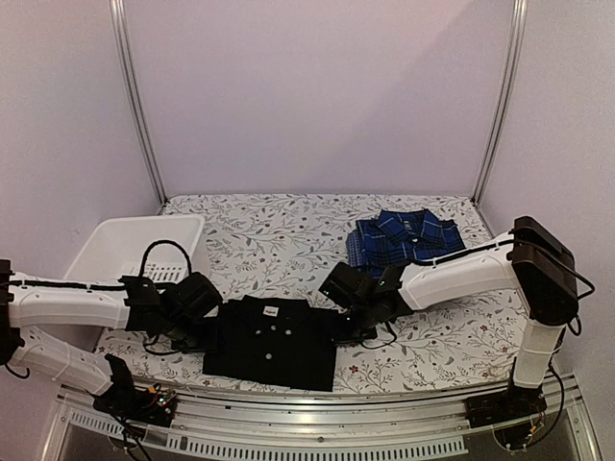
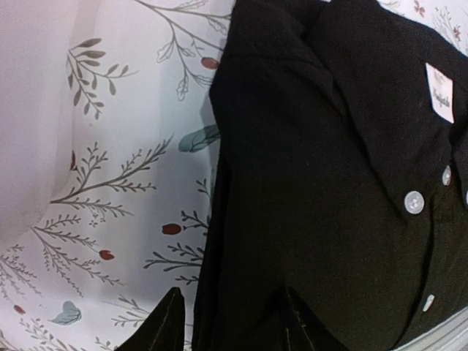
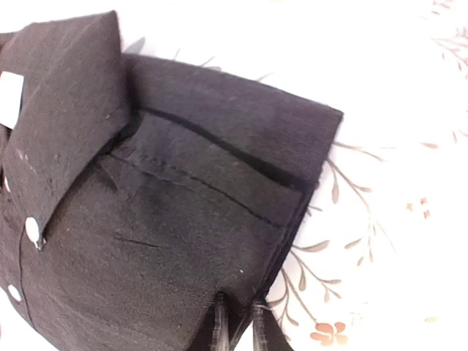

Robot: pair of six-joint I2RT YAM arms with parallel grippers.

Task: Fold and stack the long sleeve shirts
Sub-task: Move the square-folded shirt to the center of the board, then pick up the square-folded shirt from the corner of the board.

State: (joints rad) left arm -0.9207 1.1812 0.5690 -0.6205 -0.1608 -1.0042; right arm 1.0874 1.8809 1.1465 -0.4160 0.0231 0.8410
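Observation:
My left gripper grabs the black shirt's folded side edge (image 1: 213, 345) (image 2: 215, 312) next, opposite my right gripper, to carry the shirt flat and stack it.
The black long sleeve shirt (image 1: 274, 346) lies folded near the table's front edge, collar up, with pale buttons and a white neck label (image 2: 439, 91). My left gripper (image 1: 207, 325) is at its left edge. In the left wrist view the left gripper (image 2: 238, 325) is open, its jaws straddling that folded edge, one finger over the tablecloth and one on the black cloth (image 2: 329, 205). My right gripper (image 1: 348, 325) is at the shirt's right edge. There the right gripper (image 3: 239, 325) is pinched shut on the edge of the black shirt (image 3: 168, 219). The plaid long sleeve shirt (image 1: 404, 235) lies folded at the back right.
A white plastic slotted basket (image 1: 125, 245) stands at the left, just behind my left arm. The floral tablecloth (image 1: 279, 230) covers the table. Metal posts and pale walls close off the back and sides. A metal rail (image 1: 317, 418) runs along the near edge.

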